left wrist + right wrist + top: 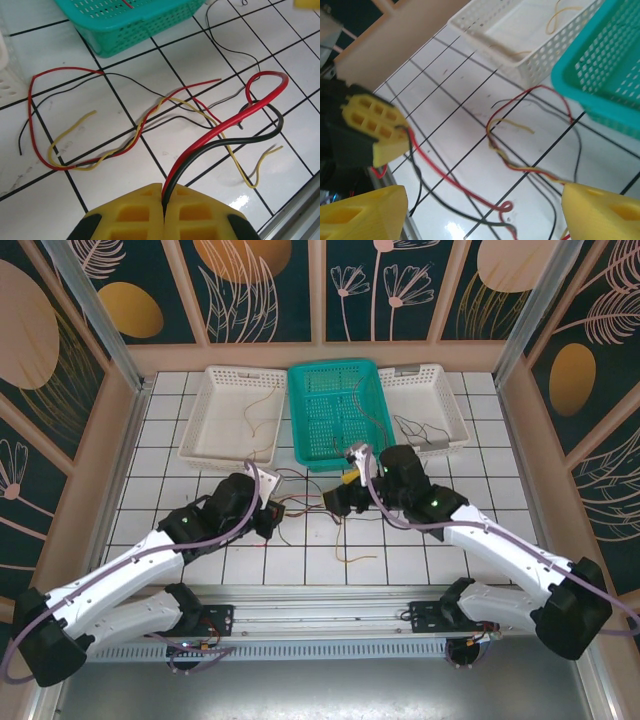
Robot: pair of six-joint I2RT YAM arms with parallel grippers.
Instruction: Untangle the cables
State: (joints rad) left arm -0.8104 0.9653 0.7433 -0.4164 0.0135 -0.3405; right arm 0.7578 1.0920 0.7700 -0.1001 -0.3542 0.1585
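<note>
The red cable has to come free of the black cable. My right gripper should grab it at its looped part [506, 205], clear of my left gripper.
Thin wires [135, 135] in red, yellow and black lie tangled on the white tiles between the two arms. My left gripper [164, 197] is shut on one red and one black cable together; the pair [220, 135] arches up and loops to the right. In the top view the left gripper [268, 508] sits left of the tangle [300, 505] and my right gripper [342, 498] sits right of it. The right gripper [480, 220] is open, its fingers [360, 215] spread wide above the held pair [450, 180], touching nothing. The twisted red and yellow wires [520, 165] run toward its right finger.
Three baskets stand at the back: white [200, 430], teal [300, 415] and white [455, 420], each with a few loose wires. A yellow wire's end reaches out of the tangle toward the front edge. The teal basket [135, 25] is close beyond the tangle.
</note>
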